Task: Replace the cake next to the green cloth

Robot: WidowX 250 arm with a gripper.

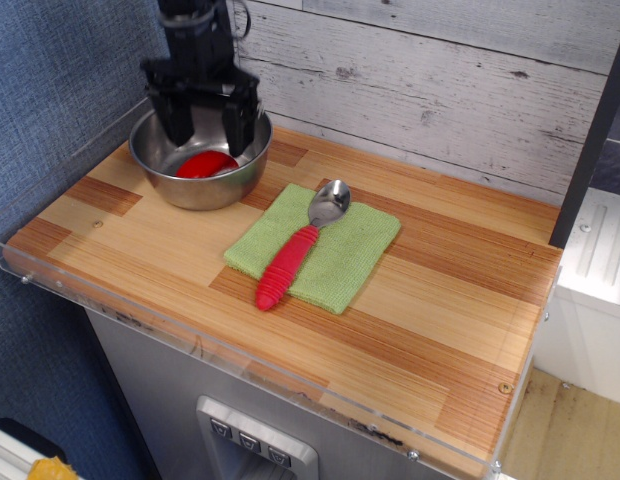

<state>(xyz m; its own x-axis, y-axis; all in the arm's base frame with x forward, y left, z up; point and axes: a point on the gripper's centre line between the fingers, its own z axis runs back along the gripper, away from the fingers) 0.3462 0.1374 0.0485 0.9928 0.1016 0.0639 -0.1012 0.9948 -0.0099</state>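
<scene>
The cake isn't beside the green cloth yet. My gripper needs to grab it by its long sides next to move it there.
The cake, a small glossy red block, lies inside the steel bowl at the back left of the wooden counter. My black gripper hangs open just above it, its two fingers reaching down into the bowl on either side of the cake, empty. The light green cloth lies flat in the middle of the counter, to the right of the bowl. A spoon with a red ribbed handle lies across the cloth.
A clear plastic rim runs along the counter's front and left edges. A blue wall stands on the left and a pale plank wall behind. Bare wood lies right of the cloth.
</scene>
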